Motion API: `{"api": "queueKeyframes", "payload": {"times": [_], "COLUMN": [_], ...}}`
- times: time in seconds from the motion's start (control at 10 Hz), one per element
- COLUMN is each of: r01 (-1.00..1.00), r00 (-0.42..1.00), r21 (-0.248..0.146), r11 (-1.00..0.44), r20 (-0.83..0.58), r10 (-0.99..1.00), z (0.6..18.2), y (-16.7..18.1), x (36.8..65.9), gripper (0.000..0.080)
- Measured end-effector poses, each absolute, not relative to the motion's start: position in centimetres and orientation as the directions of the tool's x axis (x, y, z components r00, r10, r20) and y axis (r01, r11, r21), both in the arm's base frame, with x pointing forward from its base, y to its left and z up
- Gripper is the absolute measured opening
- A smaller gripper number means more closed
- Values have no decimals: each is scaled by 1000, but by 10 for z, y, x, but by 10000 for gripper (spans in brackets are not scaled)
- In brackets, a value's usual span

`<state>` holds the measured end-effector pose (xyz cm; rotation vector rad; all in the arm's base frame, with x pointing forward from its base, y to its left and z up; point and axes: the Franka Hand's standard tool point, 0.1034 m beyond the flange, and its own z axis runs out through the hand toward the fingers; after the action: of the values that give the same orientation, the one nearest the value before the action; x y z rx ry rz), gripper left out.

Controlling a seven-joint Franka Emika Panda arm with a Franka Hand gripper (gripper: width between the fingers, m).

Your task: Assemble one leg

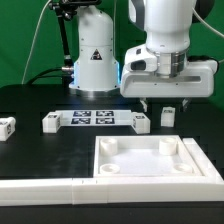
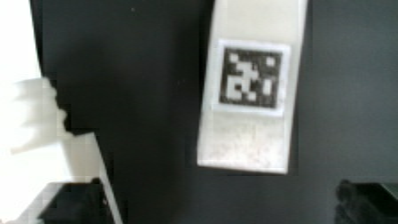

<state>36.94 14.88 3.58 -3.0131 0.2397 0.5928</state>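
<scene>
I will assemble the leg into the large white square panel [image 1: 150, 160], so I will next grab the small white leg by its tagged body [image 1: 168, 117] with my gripper.
A small white leg [image 1: 168, 116] with a black-and-white tag lies on the black table just behind the large white square panel [image 1: 150, 160]. My gripper [image 1: 167, 104] hovers right above it, open and empty. In the wrist view the leg [image 2: 249, 85] is a white block with its tag facing the camera. It lies ahead of the open gripper [image 2: 217, 205] and not between the dark fingertips [image 2: 71, 205]. Another white leg [image 2: 45, 135] shows beside it. A third leg [image 1: 6, 126] lies at the exterior view's far left.
The marker board [image 1: 95, 118] lies at mid table, with a small white leg at each end [image 1: 50, 122] [image 1: 141, 122]. A long white bar [image 1: 60, 185] lies along the front edge. A white robot base [image 1: 92, 60] stands at the back.
</scene>
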Motion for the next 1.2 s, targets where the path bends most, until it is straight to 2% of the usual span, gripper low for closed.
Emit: {"api": "queueKeyframes", "payload": {"times": [0.2,0.5,0.7,1.2], "r01": [-151,-139,-128,-118], "r00": [849,676,553,545], "r21": [-20,2,9,10], "r11": [-988,-990,-992,-993], "r20": [-515,-730,-829,-835], "r10": [-119,-96,-79,-73], "z": [38,38,31,17], "y": [153,152,151,156], "x": [371,366,362,354], "gripper": [649,649,649,649]}}
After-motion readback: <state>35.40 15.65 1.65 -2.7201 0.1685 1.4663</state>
